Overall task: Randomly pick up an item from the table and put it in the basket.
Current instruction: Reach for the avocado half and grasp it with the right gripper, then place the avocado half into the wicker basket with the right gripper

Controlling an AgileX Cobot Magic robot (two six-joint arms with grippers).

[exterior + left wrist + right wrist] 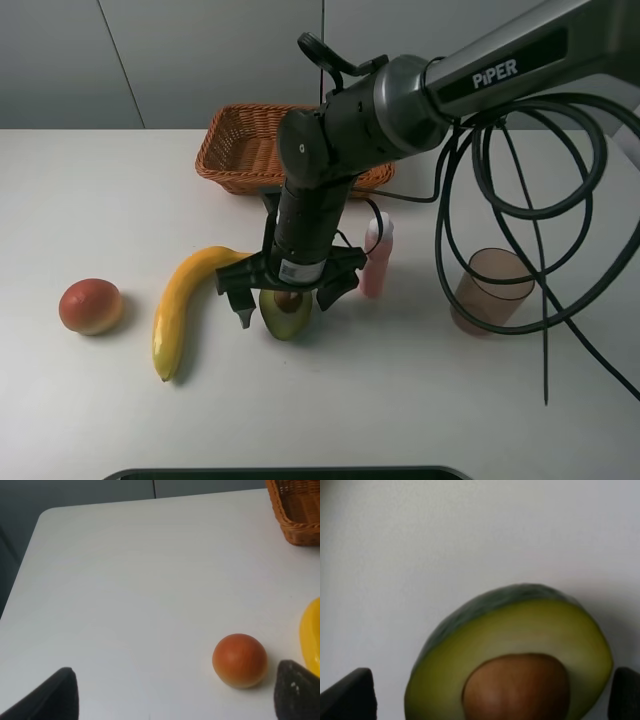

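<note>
I should close my right gripper on the avocado (286, 312), because the fingers reach down on both sides of the avocado, close to the table.
The halved avocado (286, 312) lies on the white table (120, 180) with its brown pit up, just right of the banana. It fills the right wrist view (515, 655). My right gripper (286, 300) reaches across the middle and hangs straight over the avocado, open, with one finger on each side of it. The finger tips (350, 692) show at both lower corners of the right wrist view. The orange-brown wicker basket (240, 150) stands at the back and holds nothing visible. My left gripper (175, 700) is open and empty, high over the table near the round fruit.
A long yellow banana (185, 300) lies left of the avocado. A round red-orange fruit (91, 306) sits further left and also shows in the left wrist view (240, 660). A pink bottle (377, 255) stands right of the gripper. A translucent brown cup (490, 292) stands at the right under looping cables.
</note>
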